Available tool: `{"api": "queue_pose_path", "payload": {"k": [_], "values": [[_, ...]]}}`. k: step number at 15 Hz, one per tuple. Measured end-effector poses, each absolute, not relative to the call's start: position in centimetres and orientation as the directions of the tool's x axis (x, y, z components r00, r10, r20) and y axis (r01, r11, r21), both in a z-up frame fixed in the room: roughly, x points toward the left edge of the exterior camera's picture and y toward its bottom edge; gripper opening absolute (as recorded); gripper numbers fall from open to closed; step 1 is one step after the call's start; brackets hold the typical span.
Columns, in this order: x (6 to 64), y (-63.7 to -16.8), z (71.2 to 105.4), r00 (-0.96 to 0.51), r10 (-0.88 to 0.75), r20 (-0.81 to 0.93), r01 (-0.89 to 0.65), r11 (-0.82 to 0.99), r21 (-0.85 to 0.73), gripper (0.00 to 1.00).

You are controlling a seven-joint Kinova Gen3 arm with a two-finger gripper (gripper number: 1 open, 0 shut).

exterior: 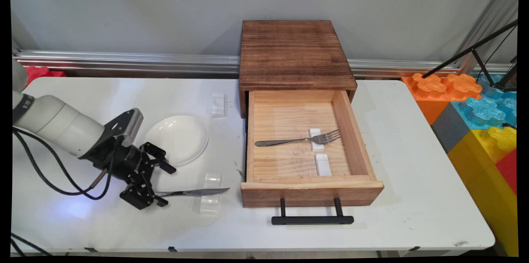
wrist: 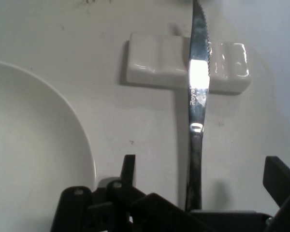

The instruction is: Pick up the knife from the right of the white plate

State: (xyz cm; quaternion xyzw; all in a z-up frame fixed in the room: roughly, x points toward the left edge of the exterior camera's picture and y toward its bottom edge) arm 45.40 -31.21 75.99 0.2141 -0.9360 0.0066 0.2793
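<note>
The robot's gripper needs to take hold of the steel knife by its handle next, so that it can lay the knife across the spare rest in the drawer.
My gripper is low over the table's left front, open, its fingers on either side of the handle of a steel knife. In the hand view the knife runs up from between the two fingers, touching neither, and its blade lies across a small white rest. That rest stands just right of the gripper. A white plate lies just behind the gripper, and its rim fills the left of the hand view.
A wooden box at the back centre has its drawer pulled open, black handle toward the front. Inside, a fork lies across a white rest, beside a second rest. Another rest stands behind the plate. Foam blocks lie off the right.
</note>
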Motion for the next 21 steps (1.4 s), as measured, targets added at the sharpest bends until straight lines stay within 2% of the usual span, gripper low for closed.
{"api": "queue_pose_path", "payload": {"k": [10,21], "values": [[45.3,-31.6,73.5,-0.727,-0.377,0.574,-0.388,0.915,0.109,1.00],[44.9,-31.7,72.6,-0.730,-0.349,0.588,-0.358,0.928,0.105,1.00]]}}
